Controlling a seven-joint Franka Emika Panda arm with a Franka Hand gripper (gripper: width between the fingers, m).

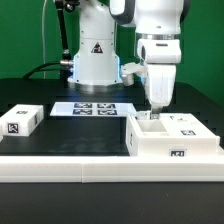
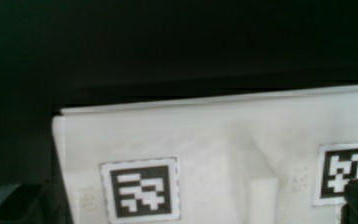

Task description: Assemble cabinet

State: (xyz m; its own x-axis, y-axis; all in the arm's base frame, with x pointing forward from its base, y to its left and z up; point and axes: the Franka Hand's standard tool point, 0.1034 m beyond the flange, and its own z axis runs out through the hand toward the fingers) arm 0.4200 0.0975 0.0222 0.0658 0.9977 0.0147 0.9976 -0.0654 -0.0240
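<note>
I should close my gripper on the rib now, because my fingers reach down on both sides of the white panel's upright rib.
The white cabinet box stands at the exterior view's right, against the front rail, with marker tags on its front and top. My gripper has come down from above onto the box's part nearest the exterior view's left, and its fingertips dip behind the box's rim. A white cabinet surface with two marker tags, very close, fills the wrist view's lower half, with black above. Two dark fingers show at the frame's edge beside it. The jaws are wide open and do not grip the box. A second white cabinet piece with a tag lies apart at the exterior view's left.
The marker board lies flat on the black table behind the parts. The white robot pedestal with a triangle sticker stands at the back. A long white rail runs along the table's front edge.
</note>
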